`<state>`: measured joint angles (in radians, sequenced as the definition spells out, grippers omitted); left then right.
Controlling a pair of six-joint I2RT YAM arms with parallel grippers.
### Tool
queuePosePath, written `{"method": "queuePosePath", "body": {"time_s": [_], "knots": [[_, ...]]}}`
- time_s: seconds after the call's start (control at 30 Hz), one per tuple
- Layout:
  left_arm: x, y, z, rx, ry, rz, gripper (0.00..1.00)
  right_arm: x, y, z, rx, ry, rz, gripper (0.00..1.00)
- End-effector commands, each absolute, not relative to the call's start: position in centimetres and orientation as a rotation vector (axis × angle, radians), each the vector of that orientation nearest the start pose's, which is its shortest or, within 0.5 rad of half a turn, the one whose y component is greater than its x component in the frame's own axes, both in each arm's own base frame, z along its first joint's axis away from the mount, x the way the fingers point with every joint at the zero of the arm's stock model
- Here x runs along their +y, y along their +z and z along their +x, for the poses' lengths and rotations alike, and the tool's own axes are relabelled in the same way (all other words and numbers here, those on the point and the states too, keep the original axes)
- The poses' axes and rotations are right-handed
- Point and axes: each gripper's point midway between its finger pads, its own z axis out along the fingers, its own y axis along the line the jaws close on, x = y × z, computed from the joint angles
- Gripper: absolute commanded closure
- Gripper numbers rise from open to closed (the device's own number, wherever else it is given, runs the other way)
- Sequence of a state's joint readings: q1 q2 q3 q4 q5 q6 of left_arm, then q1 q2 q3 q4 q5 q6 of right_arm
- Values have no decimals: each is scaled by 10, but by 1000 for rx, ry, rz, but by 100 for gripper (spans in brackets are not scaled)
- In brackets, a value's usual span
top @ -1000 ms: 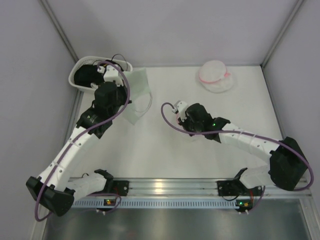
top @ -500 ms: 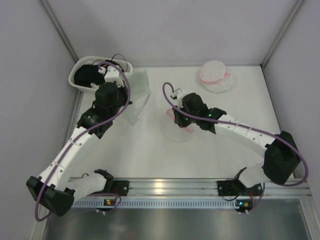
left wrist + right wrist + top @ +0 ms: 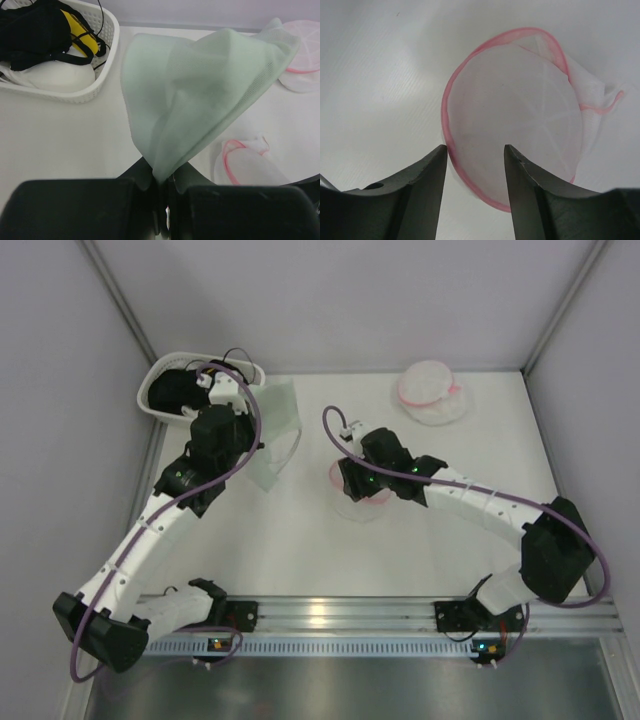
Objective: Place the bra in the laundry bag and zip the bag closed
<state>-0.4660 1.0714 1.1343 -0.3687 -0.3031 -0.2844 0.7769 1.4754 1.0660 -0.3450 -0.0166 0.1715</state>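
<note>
The laundry bag's pink rim (image 3: 342, 490) runs between my right gripper's fingers, so it is now time to close. Closing now would catch the bag.
The laundry bag (image 3: 362, 498) is a round white mesh pouch with a pink zipper rim, lying mid-table; in the right wrist view its dome (image 3: 515, 115) faces me with a white flap at its right. My right gripper (image 3: 475, 150) hangs open just above it. The left fingertip sits outside the pink rim and the right one over the mesh, and neither grips it. My left gripper (image 3: 161, 177) is shut on a corner of a pale greenish-white soft fabric hanging near the basket (image 3: 275, 430).
A white plastic basket (image 3: 107, 55) at the back left holds a black tangle (image 3: 35, 30) with yellow bits over something white. A second pink-rimmed mesh pouch (image 3: 432, 392) lies at the back right. Grey walls enclose the table on three sides.
My right gripper has opened and shifted left and toward the back, and the pouch beneath it has come into view. The left arm and its fabric have hardly moved.
</note>
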Motion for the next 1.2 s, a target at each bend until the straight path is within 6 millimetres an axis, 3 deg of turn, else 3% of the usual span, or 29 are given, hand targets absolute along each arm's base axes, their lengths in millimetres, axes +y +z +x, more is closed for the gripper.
{"method": "queuePosePath", "body": {"time_s": [0.0,0.07,0.2,0.33,0.5,0.7,0.83,1.0,1.17], "knots": [[-123,313,337,1846,-244,-31,100,293,159,277,2199,538,-700,51],[-123,313,337,1846,-243,-30,100,293,152,276,2211,535,-719,53],[-122,313,337,1845,-237,-33,100,298,148,273,2219,554,-748,66],[-121,313,337,1843,-234,-35,100,299,147,274,2216,556,-755,100],[-123,317,337,1836,-251,-36,100,295,167,283,2193,522,-684,100],[-130,327,333,1810,-316,-30,100,305,221,302,2155,618,-433,100],[-139,330,327,1801,-374,5,100,308,214,311,2190,620,-389,100],[-139,338,319,1779,-403,21,100,296,200,324,2219,529,-269,100],[-149,358,310,1733,-496,43,100,271,223,339,2136,496,-121,100]]}}
